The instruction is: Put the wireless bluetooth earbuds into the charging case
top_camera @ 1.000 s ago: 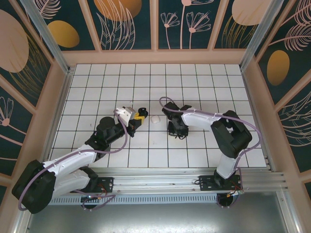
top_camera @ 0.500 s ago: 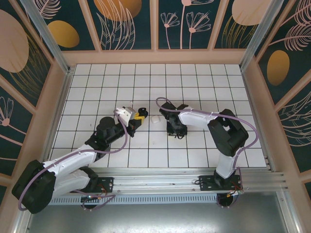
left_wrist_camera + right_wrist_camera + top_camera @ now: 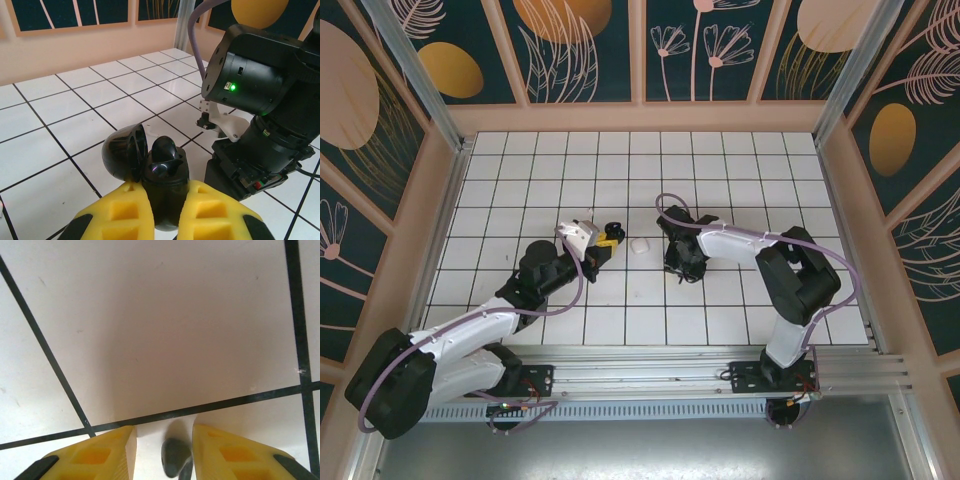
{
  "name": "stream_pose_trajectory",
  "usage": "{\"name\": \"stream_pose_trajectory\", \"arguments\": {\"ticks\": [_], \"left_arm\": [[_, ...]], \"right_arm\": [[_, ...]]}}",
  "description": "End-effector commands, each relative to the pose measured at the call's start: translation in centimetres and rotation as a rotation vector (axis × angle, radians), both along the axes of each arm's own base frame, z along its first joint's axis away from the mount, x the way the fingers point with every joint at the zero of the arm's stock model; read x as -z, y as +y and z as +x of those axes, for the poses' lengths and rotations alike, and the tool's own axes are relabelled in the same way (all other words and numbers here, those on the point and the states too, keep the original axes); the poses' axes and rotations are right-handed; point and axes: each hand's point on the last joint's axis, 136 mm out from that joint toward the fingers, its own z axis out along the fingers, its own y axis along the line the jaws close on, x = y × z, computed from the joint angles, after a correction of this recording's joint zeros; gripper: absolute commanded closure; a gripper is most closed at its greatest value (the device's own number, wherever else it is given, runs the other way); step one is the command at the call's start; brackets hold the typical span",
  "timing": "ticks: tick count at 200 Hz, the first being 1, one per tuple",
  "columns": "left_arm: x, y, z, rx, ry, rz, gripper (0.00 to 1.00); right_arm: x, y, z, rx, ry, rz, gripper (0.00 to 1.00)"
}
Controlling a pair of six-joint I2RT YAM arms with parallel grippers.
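Note:
Next, the right gripper grips the black earbud across its rounded head, leaving the earbud's stem free to insert into the charging case.
My left gripper is shut on a black charging case, held upright with its lid flipped open to the left. A black earbud sits in the top of the case. In the top view the left gripper holds the case well above the tiled floor, left of centre. My right gripper points straight down at the floor to its right. Its yellow fingers stand apart, and another black earbud lies on the tile between them, closer to the right finger.
A small white object lies on the floor between the two grippers. The right arm's black wrist stands close in front of the held case. Peach walls bound the white tiled floor on three sides.
The right gripper's fingers have spread apart, and its wrist has shifted slightly over the same tile. The left arm and the case have stayed still.

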Motion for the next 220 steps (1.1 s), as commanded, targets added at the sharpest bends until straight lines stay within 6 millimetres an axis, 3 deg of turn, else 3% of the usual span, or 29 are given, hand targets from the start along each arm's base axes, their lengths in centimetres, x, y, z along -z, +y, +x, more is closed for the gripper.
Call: {"name": "stream_pose_trajectory", "arguments": {"ticks": [1, 35, 78, 139, 184, 220], "left_arm": [[-0.8, -0.2, -0.1, 0.018, -0.041, -0.019, 1.0], [-0.8, -0.4, 0.0, 0.021, -0.041, -0.02, 1.0], [-0.6, -0.5, 0.1, 0.022, -0.039, -0.018, 1.0], [-0.5, -0.6, 0.1, 0.026, -0.037, -0.016, 1.0], [-0.7, -0.6, 0.2, 0.027, -0.043, -0.025, 1.0], [-1.3, -0.8, 0.0, 0.043, -0.061, -0.04, 1.0]], "right_arm": [[-0.3, -0.6, -0.1, 0.038, -0.008, -0.007, 0.65], [-0.1, -0.8, -0.8, 0.028, 0.005, -0.013, 0.67], [0.1, -0.9, -1.5, 0.0, 0.029, -0.043, 0.76], [-1.2, -1.0, -0.7, -0.04, -0.008, -0.114, 0.87], [-4.4, -0.8, 0.6, -0.072, -0.093, -0.183, 0.89], [-9.6, 0.6, 2.3, -0.108, -0.249, -0.218, 0.89]]}}
